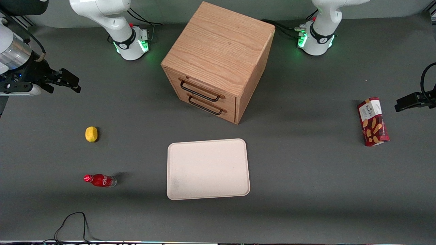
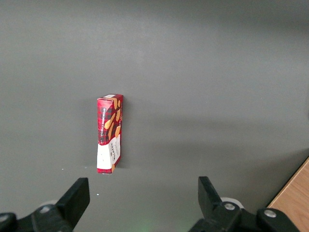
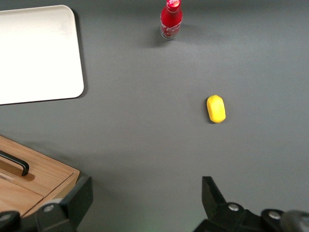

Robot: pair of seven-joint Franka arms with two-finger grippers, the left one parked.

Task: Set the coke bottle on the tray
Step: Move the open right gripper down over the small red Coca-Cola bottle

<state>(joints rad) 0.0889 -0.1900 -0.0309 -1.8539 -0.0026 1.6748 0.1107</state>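
The coke bottle should next be gripped by its red end with the cap (image 1: 88, 178) with my right gripper, so that it can be placed on the tray (image 1: 207, 168).
The coke bottle (image 1: 99, 180) stands upright on the grey table, toward the working arm's end, nearer the front camera than the yellow lump; it also shows in the right wrist view (image 3: 171, 19). The cream-white tray (image 1: 207, 168) lies flat in front of the wooden cabinet, with nothing on it, and shows in the right wrist view (image 3: 38, 53). My right gripper (image 1: 69, 81) hangs high above the table at the working arm's end, well away from the bottle. It is open and empty (image 3: 145, 198).
A yellow lemon-like lump (image 1: 91, 133) lies between the gripper and the bottle. A wooden drawer cabinet (image 1: 218, 61) with two black handles stands mid-table. A red snack box (image 1: 373, 121) lies toward the parked arm's end. A black cable (image 1: 73, 224) loops at the table's front edge.
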